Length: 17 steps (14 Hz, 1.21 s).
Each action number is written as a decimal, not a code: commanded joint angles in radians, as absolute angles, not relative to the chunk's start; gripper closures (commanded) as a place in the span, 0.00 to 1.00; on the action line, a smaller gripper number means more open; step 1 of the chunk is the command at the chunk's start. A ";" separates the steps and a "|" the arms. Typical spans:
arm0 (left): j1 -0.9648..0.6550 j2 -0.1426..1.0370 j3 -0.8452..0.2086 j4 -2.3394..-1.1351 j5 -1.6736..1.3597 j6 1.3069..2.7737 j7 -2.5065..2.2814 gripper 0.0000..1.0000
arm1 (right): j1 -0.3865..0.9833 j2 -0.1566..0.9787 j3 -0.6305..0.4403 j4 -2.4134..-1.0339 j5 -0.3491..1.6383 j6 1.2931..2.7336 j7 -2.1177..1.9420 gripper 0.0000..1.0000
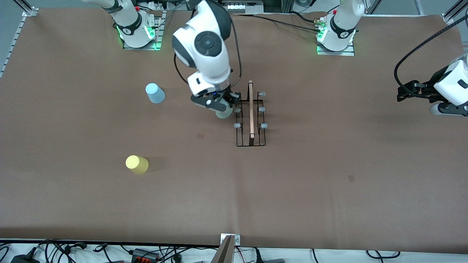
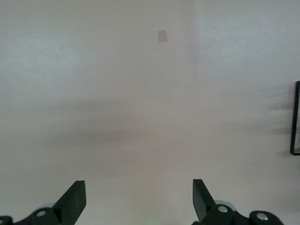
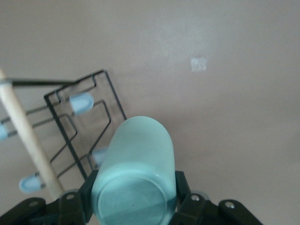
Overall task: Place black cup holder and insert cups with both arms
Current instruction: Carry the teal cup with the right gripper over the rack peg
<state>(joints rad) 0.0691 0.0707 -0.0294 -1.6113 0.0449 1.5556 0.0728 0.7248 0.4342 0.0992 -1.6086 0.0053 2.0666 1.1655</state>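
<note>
The robot's right gripper should keep holding the mint green cup (image 1: 224, 112) (image 3: 136, 173), move it about 8 cm across, toward the holder's peg nearest the robot, and lower it about 7 cm, and only then open, because the cup still hangs beside and above the pegs.
The black cup holder (image 1: 251, 109) stands mid-table, its wooden handle pointing toward the robots' bases. My right gripper (image 1: 220, 106) is shut on the mint green cup (image 1: 224, 112) beside the holder's pegs on the right arm's side. In the right wrist view the mint green cup (image 3: 136, 173) sits between the fingers (image 3: 79, 201), base toward the camera, partly hiding one peg of the holder (image 3: 28, 136). The light blue cup (image 1: 155, 93) and yellow cup (image 1: 137, 164) stand upside down toward the right arm's end. My left gripper (image 1: 402, 94) waits open and empty (image 2: 139, 197) over the left arm's end.
Both arm bases (image 1: 139, 33) (image 1: 336, 36) stand along the table edge farthest from the front camera. Cables and a metal bracket (image 1: 228, 248) line the nearest edge. Small tape patches (image 1: 200, 135) mark the brown table. A corner of the holder (image 2: 295, 117) shows in the left wrist view.
</note>
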 commanded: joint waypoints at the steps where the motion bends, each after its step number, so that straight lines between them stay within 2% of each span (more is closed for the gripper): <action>1: 0.067 0.037 -0.009 -1.618 0.029 1.523 0.115 0.00 | 0.727 0.380 0.149 -1.670 0.014 2.068 1.233 0.94; 4: 0.074 0.011 -0.005 -1.614 0.028 1.473 0.213 0.00 | 0.727 0.373 0.178 -1.698 0.009 2.069 1.255 0.94; 8: 0.066 -0.006 -0.005 -1.614 0.028 1.463 0.224 0.00 | 0.729 0.373 0.206 -1.772 0.008 2.175 1.258 0.94; 11: 0.063 -0.011 -0.005 -1.614 0.028 1.463 0.224 0.00 | 0.733 0.377 0.206 -1.776 0.008 2.192 1.258 0.93; 12: 0.061 -0.011 -0.005 -1.614 0.028 1.463 0.221 0.00 | 0.732 0.383 0.206 -1.776 0.006 2.192 1.258 0.88; 15: 0.061 -0.011 -0.005 -1.614 0.028 1.460 0.222 0.00 | 0.733 0.425 0.206 -1.775 0.003 2.239 1.255 0.87; 17: 0.061 -0.011 -0.005 -1.614 0.028 1.463 0.225 0.00 | 0.732 0.449 0.206 -1.772 -0.006 2.252 1.247 0.81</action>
